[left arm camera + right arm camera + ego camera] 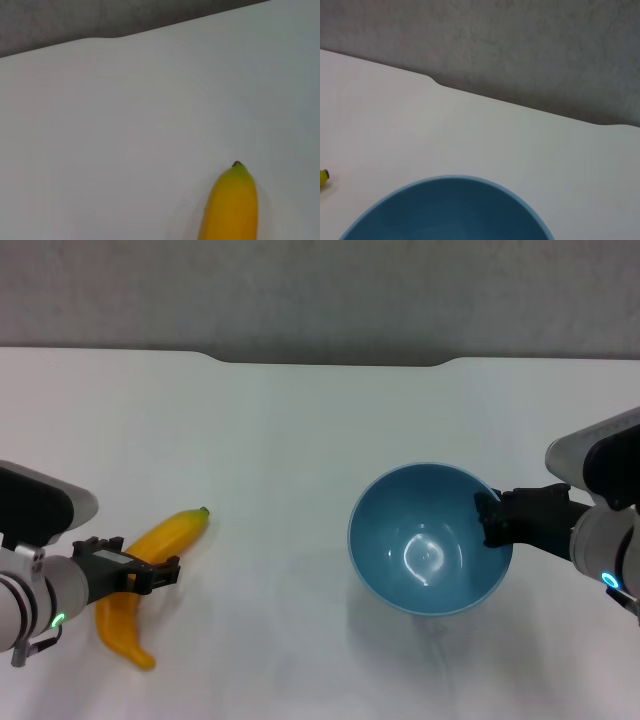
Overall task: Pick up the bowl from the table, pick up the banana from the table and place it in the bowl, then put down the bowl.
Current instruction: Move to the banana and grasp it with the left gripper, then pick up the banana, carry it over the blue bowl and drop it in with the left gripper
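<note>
My left gripper's fingers reach down on either side of the banana's middle (124,613), so closing now would catch the banana. It is time to close on the banana's middle.
The light-blue bowl (428,540) is right of centre in the head view, and a shadow on the table below it suggests it is held a little off the surface. My right gripper (489,518) is shut on the bowl's right rim. The right wrist view shows the bowl's rim (451,182) and the banana's tip (323,178) far off. The yellow banana (175,532) lies on the white table (290,440) at the left. My left gripper (150,575) is at the banana's middle. The left wrist view shows the banana's tip end (231,202) resting on the table.
The table's far edge has a notch (330,362) against a grey wall. White tabletop lies between the banana and the bowl.
</note>
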Tool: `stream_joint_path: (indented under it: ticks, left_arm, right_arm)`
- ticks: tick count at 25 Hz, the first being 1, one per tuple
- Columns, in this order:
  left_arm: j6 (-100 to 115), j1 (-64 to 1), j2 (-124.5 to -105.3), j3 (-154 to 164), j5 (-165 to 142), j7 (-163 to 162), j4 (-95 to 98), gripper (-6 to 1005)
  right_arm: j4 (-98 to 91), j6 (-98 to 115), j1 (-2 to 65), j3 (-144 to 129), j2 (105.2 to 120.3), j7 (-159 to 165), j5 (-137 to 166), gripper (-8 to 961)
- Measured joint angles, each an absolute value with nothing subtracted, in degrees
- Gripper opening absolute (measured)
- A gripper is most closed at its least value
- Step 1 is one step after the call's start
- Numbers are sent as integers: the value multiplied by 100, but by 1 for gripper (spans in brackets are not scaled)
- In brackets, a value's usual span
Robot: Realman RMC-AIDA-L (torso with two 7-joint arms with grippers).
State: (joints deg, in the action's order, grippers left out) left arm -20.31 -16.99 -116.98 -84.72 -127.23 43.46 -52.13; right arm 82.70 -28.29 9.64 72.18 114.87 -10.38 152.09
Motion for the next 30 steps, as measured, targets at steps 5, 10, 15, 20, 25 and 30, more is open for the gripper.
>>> stream_joint_path:
  ticks: [5,10,15,20,25,30]
  left_arm:
    - [-1892,-1720,-11698,-8474,-12722,4341,-5087,884]
    - [-1841,-1717,-11699,-8475,-12722,4334,-5053,861]
    - [-1870,-1718,-11698,-8473,-12722,4335,-5046,747]
    - [-1887,-1721,-11699,-8473,-12722,4350,-5053,613]
    - [-1984,-1514,-11687,-8523,-12543,4327,-5596,521]
    - [-2549,-1088,-11667,-8814,-12101,4342,-6734,509]
  right_arm:
    - [8275,-2829,951,7216,11487,-1037,15212,44]
    - [8279,-2823,946,7205,11488,-1051,15213,44]
    - [8285,-2785,946,7198,11495,-1089,15194,46]
    - [8280,-2760,944,7198,11496,-1090,15182,47]
    - [8226,-2748,928,7198,11496,-1090,15178,49]
    - [8175,-2695,874,7202,11496,-1088,15169,50]
